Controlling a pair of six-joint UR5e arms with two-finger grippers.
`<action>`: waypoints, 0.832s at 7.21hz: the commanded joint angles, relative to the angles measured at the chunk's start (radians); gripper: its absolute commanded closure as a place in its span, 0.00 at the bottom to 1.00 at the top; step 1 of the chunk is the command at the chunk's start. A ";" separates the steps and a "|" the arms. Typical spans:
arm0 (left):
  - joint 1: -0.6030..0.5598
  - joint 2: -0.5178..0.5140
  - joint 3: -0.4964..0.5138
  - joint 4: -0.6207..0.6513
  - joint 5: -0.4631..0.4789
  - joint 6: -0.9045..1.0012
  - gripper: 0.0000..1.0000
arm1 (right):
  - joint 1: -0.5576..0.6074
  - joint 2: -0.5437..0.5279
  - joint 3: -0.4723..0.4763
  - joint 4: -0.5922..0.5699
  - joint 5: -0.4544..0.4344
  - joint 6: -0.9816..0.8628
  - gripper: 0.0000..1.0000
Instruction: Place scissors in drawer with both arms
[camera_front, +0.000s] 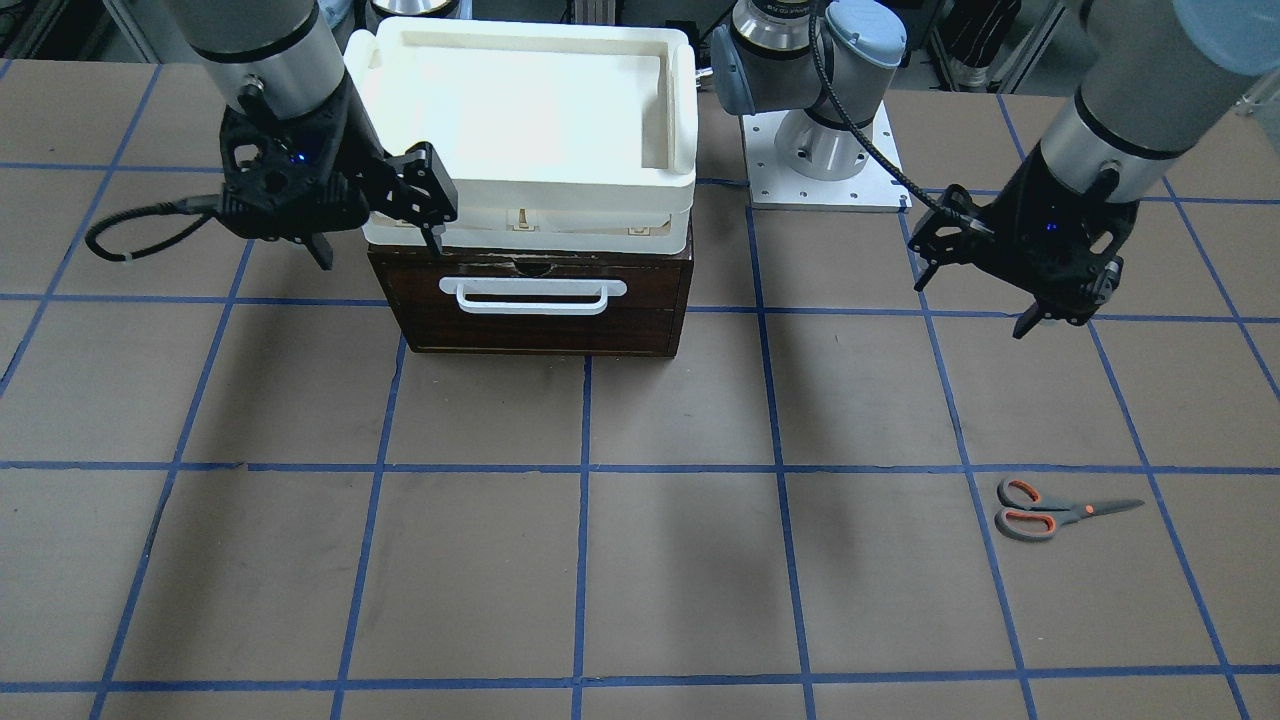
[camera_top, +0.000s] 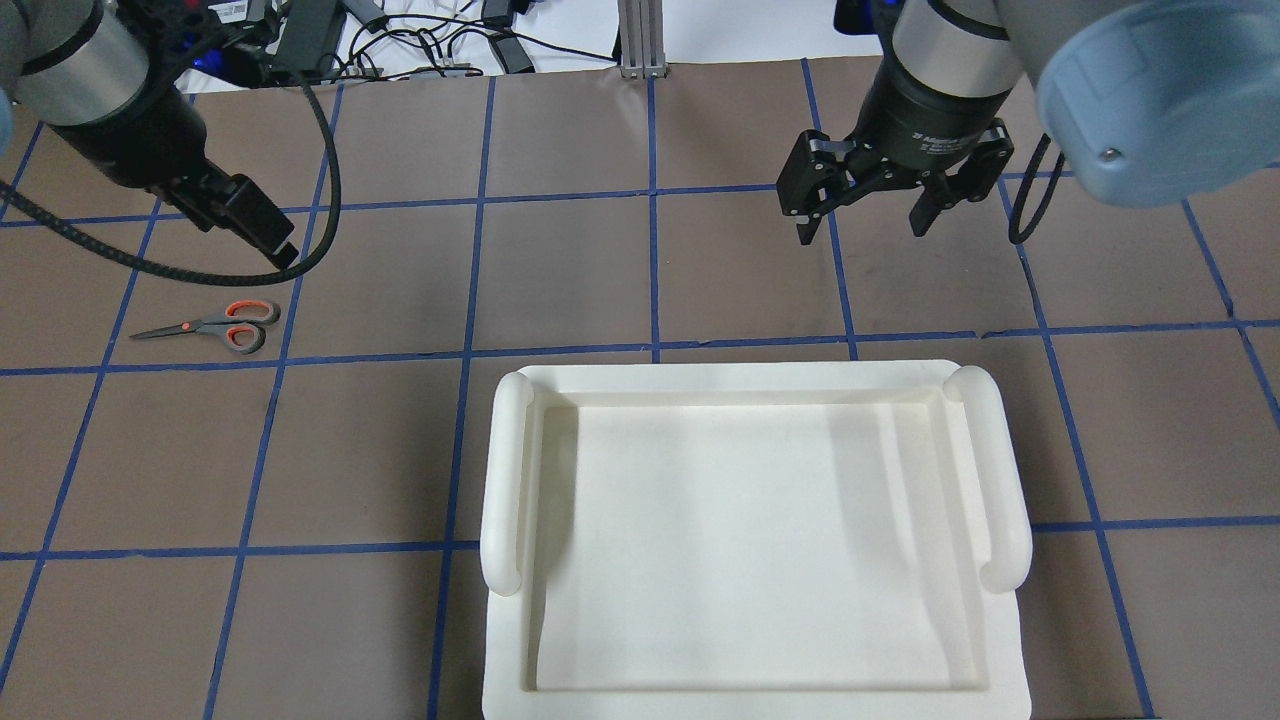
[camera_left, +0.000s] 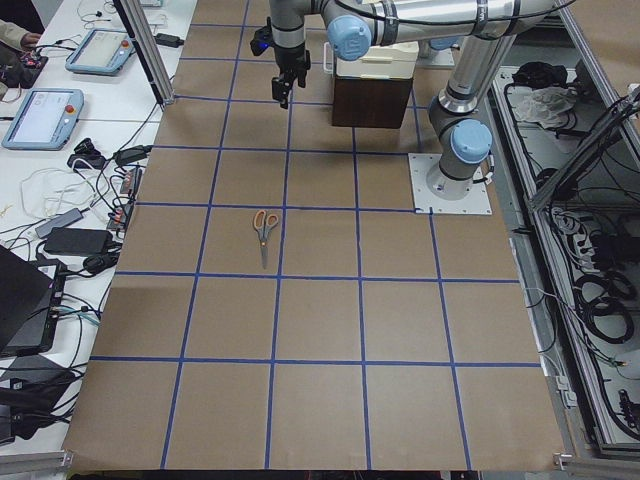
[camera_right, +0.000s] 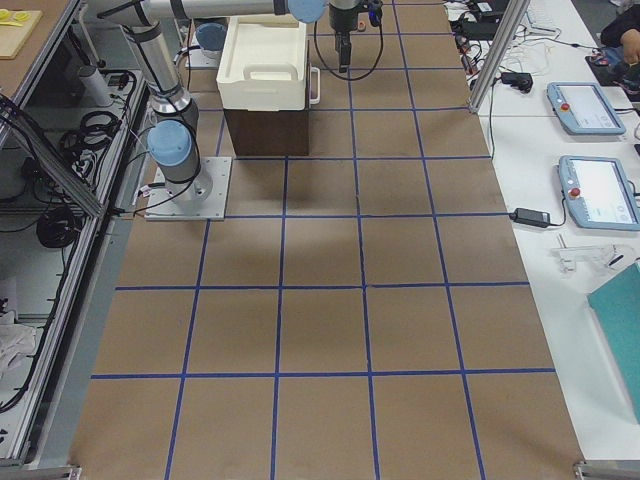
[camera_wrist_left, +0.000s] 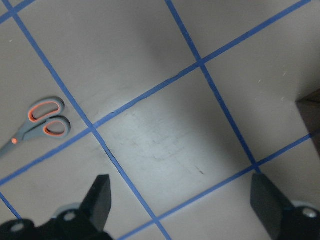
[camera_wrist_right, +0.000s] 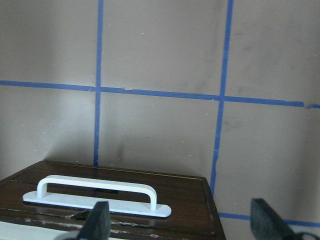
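Observation:
The robot's left gripper should pick up the scissors by their handle stems (camera_front: 1060, 510) beside the pivot next, so that it can place the scissors in the drawer (camera_front: 535, 300).
The scissors (camera_front: 1060, 512) lie flat on the brown table, away from the drawer; they also show in the overhead view (camera_top: 210, 325) and the left wrist view (camera_wrist_left: 42, 122). The dark brown drawer (camera_front: 535, 300) is closed, with its white bar handle (camera_wrist_right: 95, 192) facing the operators' side. My left gripper (camera_front: 970, 308) is open and empty. It hovers above the table, robot-side of the scissors (camera_left: 265, 225). My right gripper (camera_front: 380, 252) is open and empty, level with the drawer's top front corner and just above the handle side.
A cream plastic tray (camera_front: 520, 110) sits on top of the drawer and hides it from overhead (camera_top: 750, 540). The left arm's base plate (camera_front: 820, 185) stands beside the drawer. Blue tape lines grid the table. A cable loop (camera_front: 130, 235) hangs from the right wrist.

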 joint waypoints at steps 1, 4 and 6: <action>0.156 -0.038 -0.110 0.146 0.002 0.446 0.00 | 0.084 0.075 0.001 -0.060 0.068 -0.343 0.00; 0.279 -0.174 -0.118 0.276 0.010 0.913 0.00 | 0.127 0.129 -0.001 -0.055 0.070 -0.766 0.00; 0.356 -0.289 -0.117 0.399 0.027 1.235 0.00 | 0.126 0.178 -0.002 0.019 0.070 -1.008 0.00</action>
